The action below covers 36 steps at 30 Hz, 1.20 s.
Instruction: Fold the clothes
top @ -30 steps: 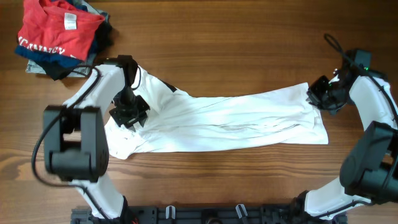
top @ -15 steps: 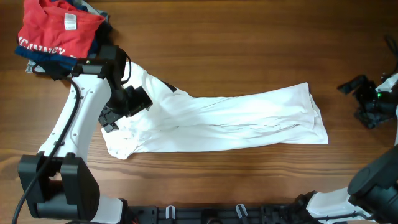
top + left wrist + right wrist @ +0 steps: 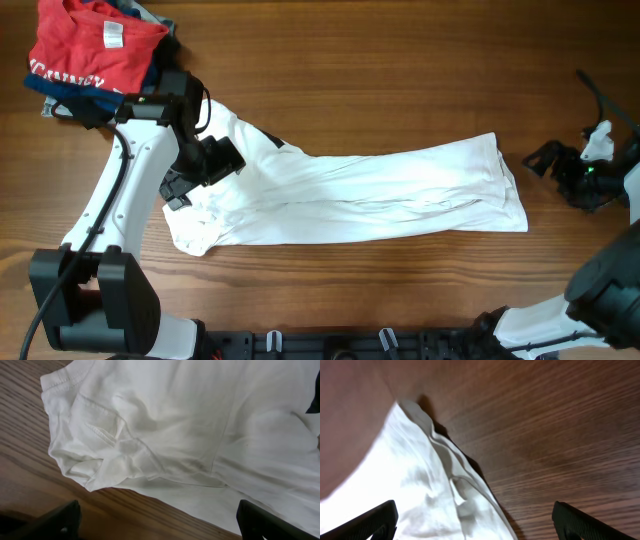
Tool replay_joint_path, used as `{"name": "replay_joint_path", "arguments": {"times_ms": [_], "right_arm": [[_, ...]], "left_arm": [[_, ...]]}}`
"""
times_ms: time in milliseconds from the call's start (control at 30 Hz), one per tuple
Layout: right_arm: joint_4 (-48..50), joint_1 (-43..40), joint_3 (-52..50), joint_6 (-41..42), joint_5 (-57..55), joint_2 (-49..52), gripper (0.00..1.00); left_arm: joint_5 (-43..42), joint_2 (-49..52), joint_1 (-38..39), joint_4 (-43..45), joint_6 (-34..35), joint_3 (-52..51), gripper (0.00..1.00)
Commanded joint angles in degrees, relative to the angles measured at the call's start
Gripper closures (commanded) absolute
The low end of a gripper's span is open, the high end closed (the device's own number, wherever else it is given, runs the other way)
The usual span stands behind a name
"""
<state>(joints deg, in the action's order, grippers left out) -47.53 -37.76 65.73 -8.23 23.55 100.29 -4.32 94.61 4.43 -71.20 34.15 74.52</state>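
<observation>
Next, my right gripper grabs the white shirt [image 3: 370, 195] by the folded edge at the shirt's end [image 3: 508, 181] beside this gripper, to fold that end inward.
The clothes, a wrinkled white shirt [image 3: 370, 195], lie in a long band across the wooden table [image 3: 400, 60]. My left gripper [image 3: 195, 175] hovers over the shirt's left end, open and holding nothing. The left wrist view shows that end of the shirt [image 3: 190, 425], with its bunched corner, below the left gripper [image 3: 160, 527]. My right gripper [image 3: 553, 172] is open to the right of the shirt's right end and does not touch it. In the right wrist view the shirt's folded edge [image 3: 415, 490] lies ahead and to the left of the right gripper [image 3: 477, 527].
A pile of clothes sits at the far left corner, a red T-shirt [image 3: 95, 50] on top of navy and grey garments [image 3: 75, 100]. A black rail [image 3: 330, 345] runs along the front edge.
Both grippers have opened and let go of the shirt. The right gripper has drawn away to the right of the shirt's end. The left arm has lifted.
</observation>
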Motion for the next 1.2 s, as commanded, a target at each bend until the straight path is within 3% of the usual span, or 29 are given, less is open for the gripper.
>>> {"name": "replay_joint_path", "arguments": {"times_ms": [0,233,267,333,433,567,633,667,733,767,1033,1167], "right_arm": [[-1.2,0.2,-0.6,-6.7,5.3,5.4,0.01],[-3.8,0.2,-0.6,-6.7,9.2,14.1,0.01],[-4.7,0.3,-0.6,-6.6,9.6,15.7,0.04],[-6.2,1.0,-1.0,-4.7,9.7,18.8,0.19],[-6.3,1.6,-3.4,-3.4,9.9,20.3,0.21],[-4.5,2.7,-6.1,-2.2,11.5,20.3,0.44],[-2.8,3.8,-7.4,-2.1,11.4,20.3,0.45],[-1.8,4.3,-8.0,-2.0,11.5,20.3,0.54],[-0.3,5.1,-8.4,-0.5,11.5,20.3,0.85],[0.0,5.1,-8.4,0.6,11.4,20.3,0.96],[-1.1,3.8,-2.3,6.9,10.7,17.9,0.96],[-5.2,3.2,4.5,12.0,-2.9,10.2,0.96]], "left_arm": [[0.5,-0.1,0.0,1.6,-0.7,-1.5,0.0],[0.5,0.0,0.0,2.9,-0.7,-2.4,0.0],[0.5,0.0,0.0,2.9,-0.7,-2.4,0.0],[0.5,0.0,0.0,2.9,-0.7,-2.4,0.0],[0.1,0.0,0.0,2.9,-0.7,-2.4,0.0],[-0.3,0.0,0.0,2.9,-0.7,-2.4,0.0],[-0.3,0.0,0.0,2.9,-0.7,-2.4,0.0],[-0.3,0.0,0.0,2.8,-0.7,-2.4,0.0],[-0.3,0.0,0.0,2.9,-0.7,-2.4,0.0],[-0.3,0.0,0.0,2.9,-0.7,-2.4,0.0],[-0.3,0.0,0.0,2.8,-0.7,-2.4,0.0],[-0.3,0.0,0.0,2.8,-0.7,-2.4,0.0]]}}
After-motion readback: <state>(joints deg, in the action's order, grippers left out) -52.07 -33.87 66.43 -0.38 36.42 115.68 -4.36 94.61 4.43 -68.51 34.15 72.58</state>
